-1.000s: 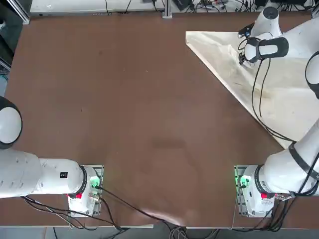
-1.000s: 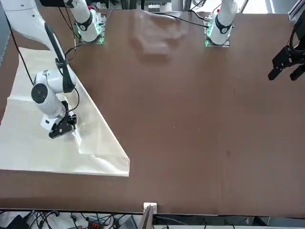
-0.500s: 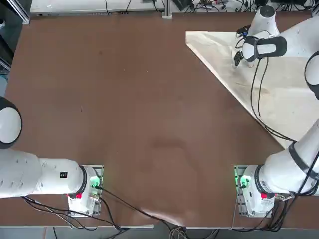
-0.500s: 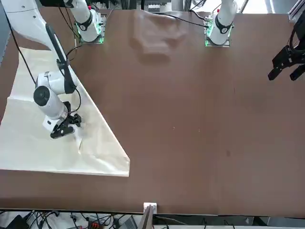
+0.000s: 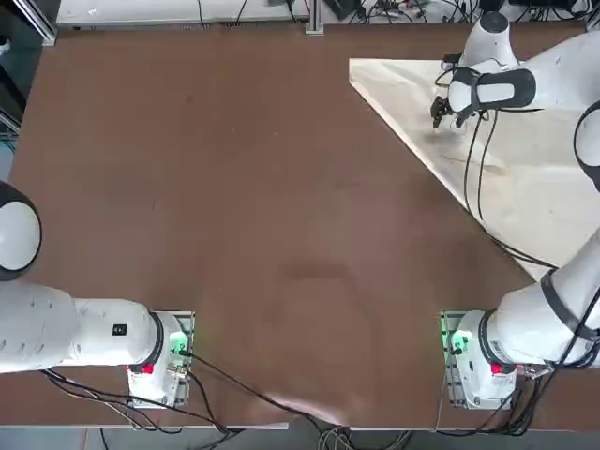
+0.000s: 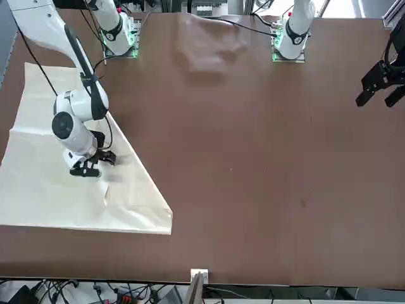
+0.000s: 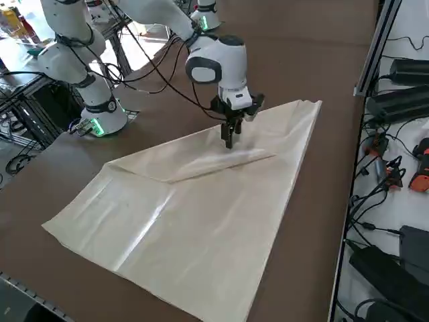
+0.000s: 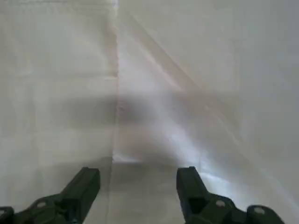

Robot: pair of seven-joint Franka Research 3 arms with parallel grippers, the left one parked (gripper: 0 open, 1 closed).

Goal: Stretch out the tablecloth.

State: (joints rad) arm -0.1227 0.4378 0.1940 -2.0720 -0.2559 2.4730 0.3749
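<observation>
Next, my right gripper will grab the tablecloth by the loose top edge (image 8: pixel 113 158) that shows between the creases, since the tablecloth lies flat in layers.
The cream tablecloth (image 5: pixel 534 178) lies at the table's far right corner, folded over into a triangle whose long diagonal edge faces the table's middle. It also shows in the front view (image 6: pixel 50 196) and the right side view (image 7: pixel 188 221), with soft creases. My right gripper (image 5: pixel 439 112) points down just over the cloth, near its far corner and close to the diagonal edge. It shows again in the front view (image 6: pixel 93 164) and the side view (image 7: pixel 228 137). In the wrist view the gripper (image 8: pixel 138 175) is open with nothing between its fingers, and a layered fold edge (image 8: pixel 116 116) of the tablecloth (image 8: pixel 210 56) runs under the gap.
Bare brown table (image 5: pixel 234 187) spreads left of the cloth. The arm's cable (image 5: pixel 478 178) hangs over the fabric. The right arm's base (image 5: pixel 469 356) sits at the near edge. Cables and power bricks (image 7: pixel 395 100) lie beyond the table's far edge rail.
The gripper has opened wider. It has shifted a little left toward the diagonal edge, and the wrist has turned. The cloth has stayed put.
</observation>
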